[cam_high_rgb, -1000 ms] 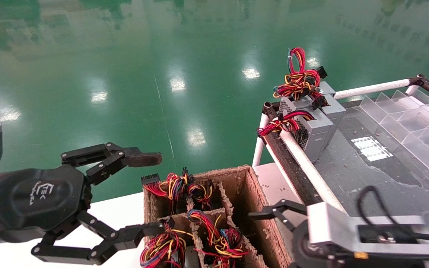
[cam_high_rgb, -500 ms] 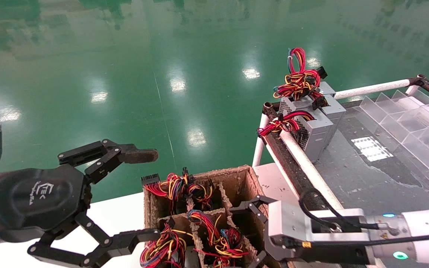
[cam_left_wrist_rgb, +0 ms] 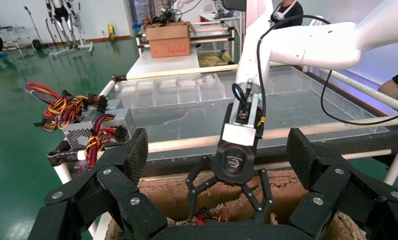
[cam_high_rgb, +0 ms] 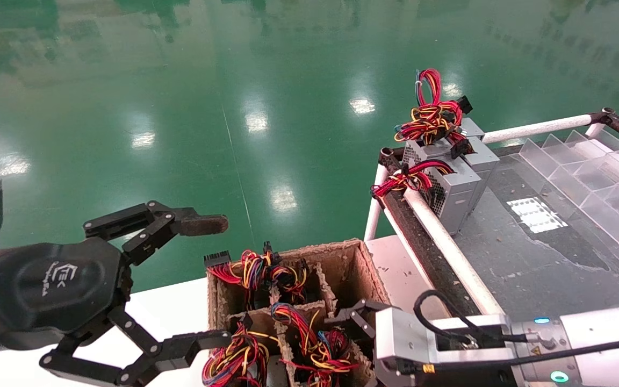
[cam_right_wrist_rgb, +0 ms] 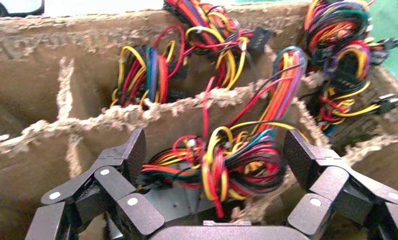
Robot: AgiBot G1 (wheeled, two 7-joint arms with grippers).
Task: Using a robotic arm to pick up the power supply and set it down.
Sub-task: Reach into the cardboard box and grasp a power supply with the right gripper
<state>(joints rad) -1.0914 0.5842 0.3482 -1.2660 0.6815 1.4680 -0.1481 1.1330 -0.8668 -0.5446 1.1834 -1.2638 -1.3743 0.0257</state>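
I should grip the power supply's bundled wires with my right gripper next, to lift the power supply out of the cardboard box [cam_high_rgb: 342, 252].
My right gripper [cam_high_rgb: 350, 349] reaches from the right into the divided cardboard box [cam_high_rgb: 342, 252] and is open. In the right wrist view its fingers [cam_right_wrist_rgb: 132, 155] stand on either side of a power supply [cam_right_wrist_rgb: 177, 200], a grey metal box low in one compartment. A bundle of red, yellow and black wires [cam_right_wrist_rgb: 232, 160] lies on top of it, and the pads are apart from it. The left wrist view shows this gripper [cam_left_wrist_rgb: 226, 216] dipping into the box. My left gripper [cam_high_rgb: 218, 279] hangs open at the box's left side, holding nothing.
Other compartments hold more wire bundles [cam_high_rgb: 256, 269]. Two grey power supplies [cam_high_rgb: 454, 188] with wires stand at the far corner of the dark table on the right, behind a white rail [cam_high_rgb: 438, 231]. Clear plastic dividers [cam_high_rgb: 599, 177] line the table's right side.
My right arm has swung left from the table's edge and dropped its open gripper into a box compartment. The left gripper has barely shifted.
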